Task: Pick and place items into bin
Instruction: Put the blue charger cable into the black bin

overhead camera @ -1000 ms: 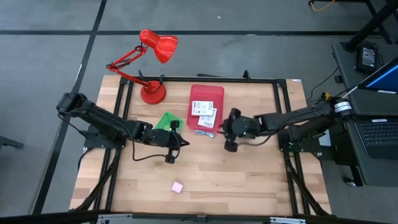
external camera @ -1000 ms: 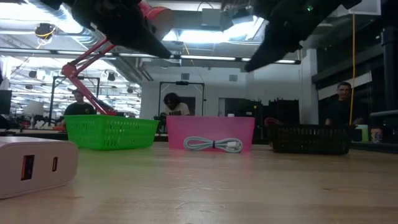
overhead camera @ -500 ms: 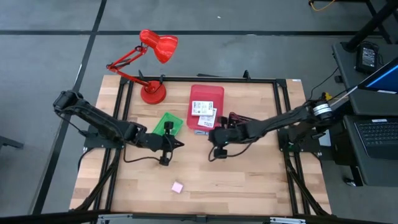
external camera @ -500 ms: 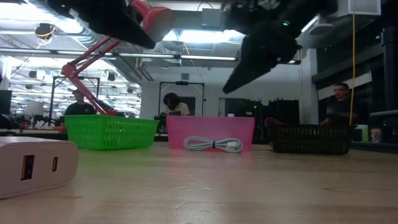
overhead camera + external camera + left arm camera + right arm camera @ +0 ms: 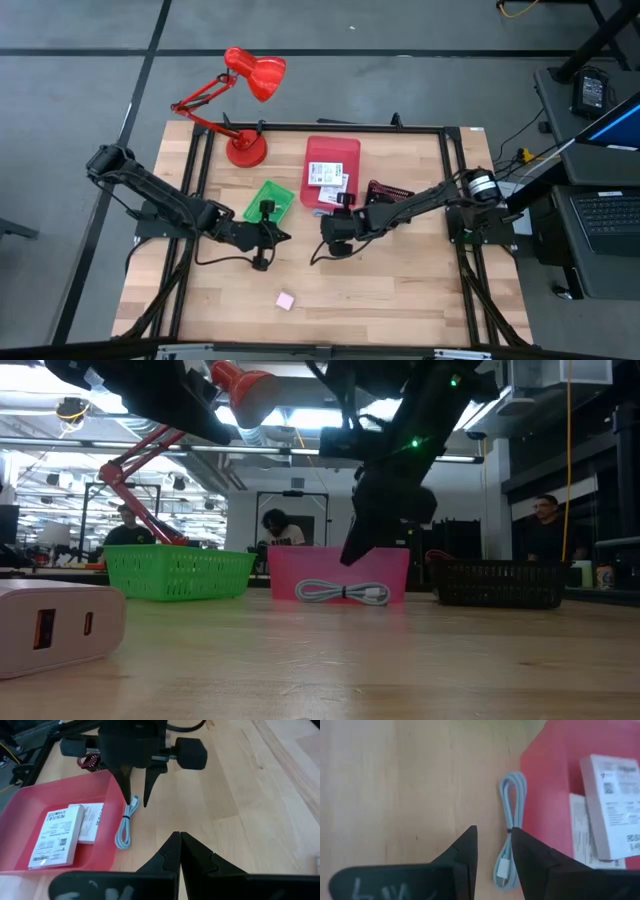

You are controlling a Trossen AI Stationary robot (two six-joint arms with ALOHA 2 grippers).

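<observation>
My right gripper takes hold of the pale blue cable by its white connector end (image 5: 503, 870) next, to put the cable into the dark basket.
A pale blue coiled cable (image 5: 507, 845) lies flat on the table against the near wall of the red bin (image 5: 555, 785). Two white printed packets (image 5: 55, 832) lie in that bin. My right gripper (image 5: 492, 837) hangs open just above the cable (image 5: 125, 825), fingers pointing down, one fingertip over it and the other over bare wood beside it; the low view shows the right gripper (image 5: 375, 530) above the cable (image 5: 342, 592). My left gripper (image 5: 177, 845) is shut, waiting left of it, near the green basket (image 5: 270, 198). A pink cube (image 5: 285, 299) sits near the table's near edge.
A red desk lamp (image 5: 245, 100) stands at the far left corner. A small dark basket (image 5: 385, 190) sits right of the red bin (image 5: 332, 165). The two grippers are close together mid-table. Bare wood stretches over the near half, around the cube.
My right gripper has swung toward the table's left and come down over the blue cable beside the red bin, fingers open. My left gripper has drawn back slightly toward the left. The cable and the other objects have not moved.
</observation>
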